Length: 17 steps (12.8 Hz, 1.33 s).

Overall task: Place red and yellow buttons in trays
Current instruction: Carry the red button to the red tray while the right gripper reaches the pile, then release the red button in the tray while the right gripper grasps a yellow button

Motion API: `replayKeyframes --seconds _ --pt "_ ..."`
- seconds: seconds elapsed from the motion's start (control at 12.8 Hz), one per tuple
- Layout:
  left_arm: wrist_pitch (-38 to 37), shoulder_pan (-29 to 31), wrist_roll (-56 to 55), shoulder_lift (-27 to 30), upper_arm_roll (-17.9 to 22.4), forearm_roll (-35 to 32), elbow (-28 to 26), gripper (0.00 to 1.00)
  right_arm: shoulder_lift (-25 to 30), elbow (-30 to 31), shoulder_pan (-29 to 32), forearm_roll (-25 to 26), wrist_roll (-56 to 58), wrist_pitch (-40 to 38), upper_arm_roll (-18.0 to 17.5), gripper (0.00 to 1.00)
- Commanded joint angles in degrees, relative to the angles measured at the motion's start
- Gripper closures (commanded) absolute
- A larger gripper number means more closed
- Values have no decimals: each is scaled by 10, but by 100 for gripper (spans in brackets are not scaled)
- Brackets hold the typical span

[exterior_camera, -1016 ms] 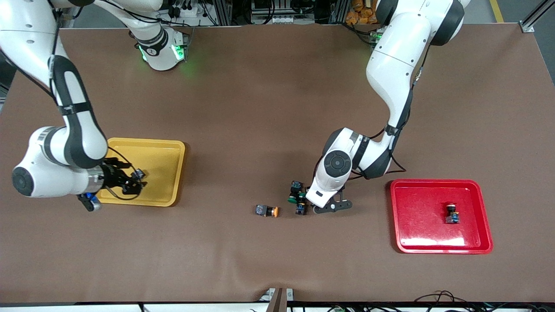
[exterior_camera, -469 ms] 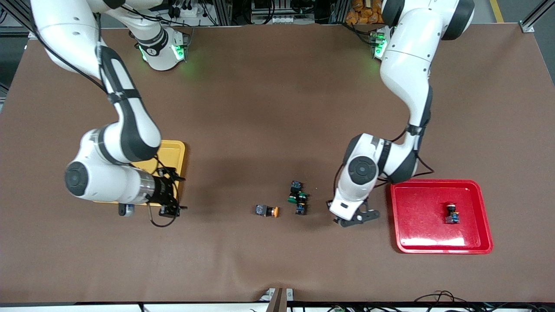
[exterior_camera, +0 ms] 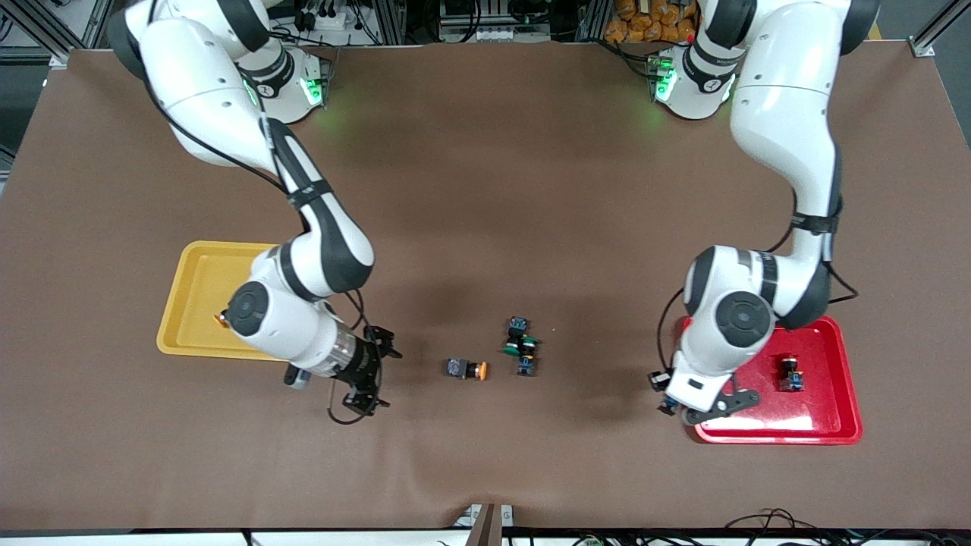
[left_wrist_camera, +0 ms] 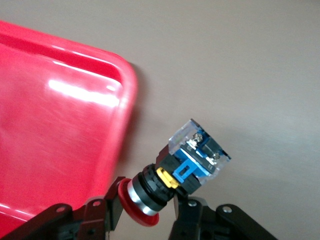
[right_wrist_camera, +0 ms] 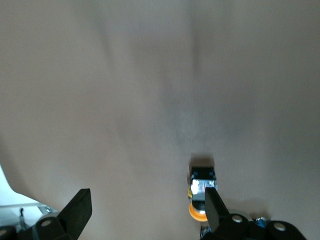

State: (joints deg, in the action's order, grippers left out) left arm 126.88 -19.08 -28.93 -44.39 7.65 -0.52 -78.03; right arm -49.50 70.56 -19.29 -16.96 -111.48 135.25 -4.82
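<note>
Next, my right gripper grabs the orange-yellow button by its blue-labelled body (exterior_camera: 456,368), to place the button in the yellow tray (exterior_camera: 190,292).
My left gripper (exterior_camera: 713,409) is shut on a red-capped button (left_wrist_camera: 180,172) and holds it over the table beside the red tray's (exterior_camera: 823,425) corner; the tray (left_wrist_camera: 50,125) also shows in the left wrist view. A second red button (exterior_camera: 790,373) lies in that tray. My right gripper (exterior_camera: 375,377) is open and empty, between the yellow tray (exterior_camera: 190,292) and an orange-yellow button (exterior_camera: 466,369) that lies on the table. In the right wrist view that button (right_wrist_camera: 201,192) sits just ahead of one fingertip (right_wrist_camera: 215,202). Another orange-capped button (exterior_camera: 221,318) peeks out in the yellow tray, mostly hidden by the right arm.
A small cluster of green-capped switches (exterior_camera: 522,347) lies on the brown mat mid-table, close to the orange-yellow button on its left-arm side. The right arm's elbow hangs over the yellow tray.
The left gripper has carried the red button from the green cluster to the red tray's corner. The right gripper has left the yellow tray and moved toward the orange-yellow button on the table.
</note>
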Motion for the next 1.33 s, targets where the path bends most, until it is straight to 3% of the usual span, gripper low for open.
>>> replayKeyframes --seconds 0.0,0.16,0.47,0.7,0.78,0.86,0.94,1.17,1.25 --pt "-10 36 56 10 -9 -12 -16 100 -59 -59 -41 -3 -34 32 23 0" --pt "-10 67 91 5 -9 -7 -18 100 -82 -61 -68 -3 -41 56 42 0" --pt "-9 107 104 -11 -11 1 -18 100 -107 -78 -95 -4 -58 76 43 0" --pt "-4 115 95 -24 -10 56 -17 100 -111 -75 -101 -3 -59 70 43 0" --pt "-3 115 91 -25 -11 61 -17 95 -111 -73 -107 -2 -59 66 43 0" --pt "-4 115 91 -25 -10 61 -17 82 -111 -72 -110 -2 -60 55 43 0" --pt "-4 117 92 -25 -10 61 -18 59 -111 -70 -113 -2 -60 51 43 0" --pt "-4 117 91 -23 -9 60 -17 1 -119 -70 -113 -1 -60 57 43 1" --pt "-4 115 91 -20 -9 56 -15 0 -120 -70 -114 -1 -59 58 43 31"
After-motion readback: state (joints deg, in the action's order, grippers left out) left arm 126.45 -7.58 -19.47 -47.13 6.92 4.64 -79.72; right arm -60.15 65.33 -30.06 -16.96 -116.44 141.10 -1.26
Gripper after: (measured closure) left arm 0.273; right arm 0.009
